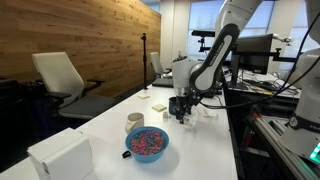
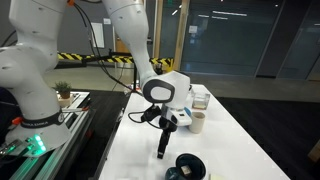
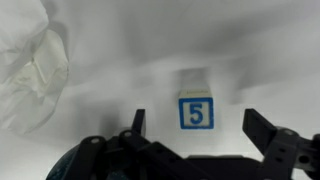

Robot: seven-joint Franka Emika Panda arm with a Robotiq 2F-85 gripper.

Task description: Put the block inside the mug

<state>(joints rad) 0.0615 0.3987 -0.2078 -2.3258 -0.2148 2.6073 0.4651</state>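
Note:
The white block [image 3: 196,112] lies between my gripper's fingertips with both sides free, so it is time to close my gripper now. Closing now would catch the block.
A white cube block with a blue 5 [image 3: 196,108] lies on the white table [image 3: 110,90]. In the wrist view my gripper [image 3: 194,122] is open and empty. Its two dark fingers stand either side of the block and do not touch it. In both exterior views the gripper hangs low over the table [image 1: 182,115] [image 2: 164,152], and the block is discernible by its fingers in the first. The dark glossy mug with a side handle [image 2: 188,167] stands close to the gripper. A dark rounded edge, probably the mug, shows at the lower left of the wrist view [image 3: 72,160].
A blue bowl with coloured bits [image 1: 147,143], a cream handleless cup [image 1: 134,122] [image 2: 198,121], a white box [image 1: 60,155] and yellow sticky notes [image 1: 160,107] stand on the table. Crumpled white material [image 3: 30,70] lies left of the block.

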